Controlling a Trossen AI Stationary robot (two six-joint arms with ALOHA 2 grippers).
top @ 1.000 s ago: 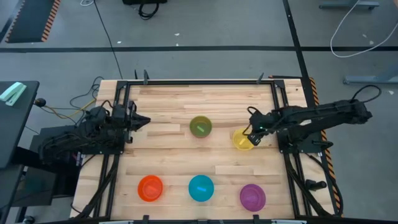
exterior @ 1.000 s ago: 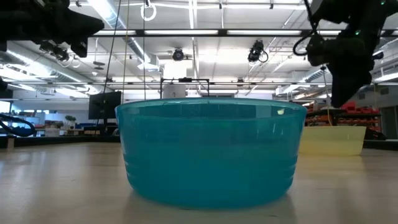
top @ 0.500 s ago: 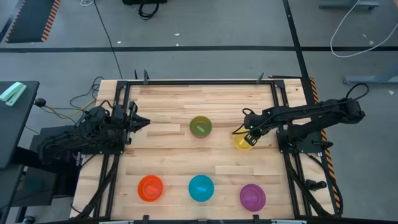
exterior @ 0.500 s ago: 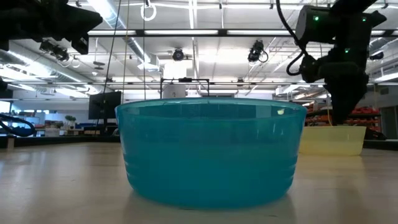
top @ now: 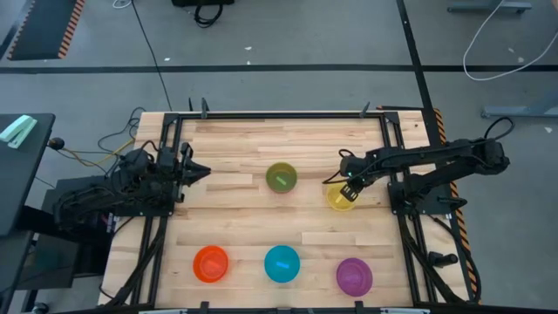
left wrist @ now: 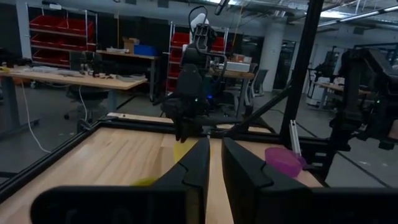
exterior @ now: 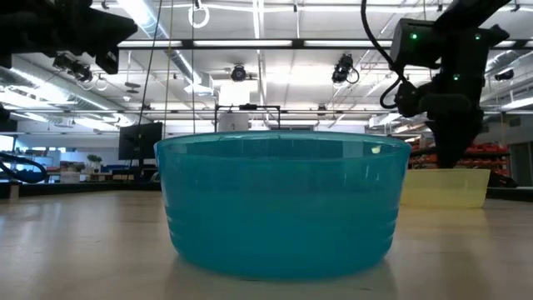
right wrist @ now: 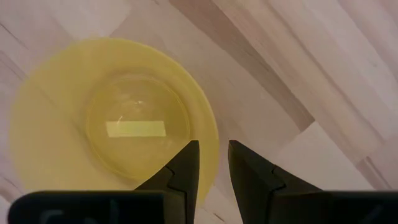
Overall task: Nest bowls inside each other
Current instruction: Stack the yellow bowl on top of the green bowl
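Note:
Next, my right gripper grips the yellow bowl's rim, which leaves the yellow bowl's base free to nest inside the olive green bowl.
Five bowls stand upright on their bases on the wooden table: olive green in the middle, yellow to its right, and orange, blue and purple along the near edge. My right gripper points down over the yellow bowl's right-hand rim. It is open by a narrow gap, with one finger over the inside and one over the outside. In the low view its tips end just above the rim. My left gripper waits part open at the table's left edge.
Black frame rails run along the table's left and right sides, and each arm's base sits outside them. Bare wood lies between the far pair of bowls and the near row. The blue bowl fills the lower middle of the low view.
My right gripper has moved a little toward the table's left and come down toward the yellow bowl, ending over its rim. The bowls have stayed where they were.

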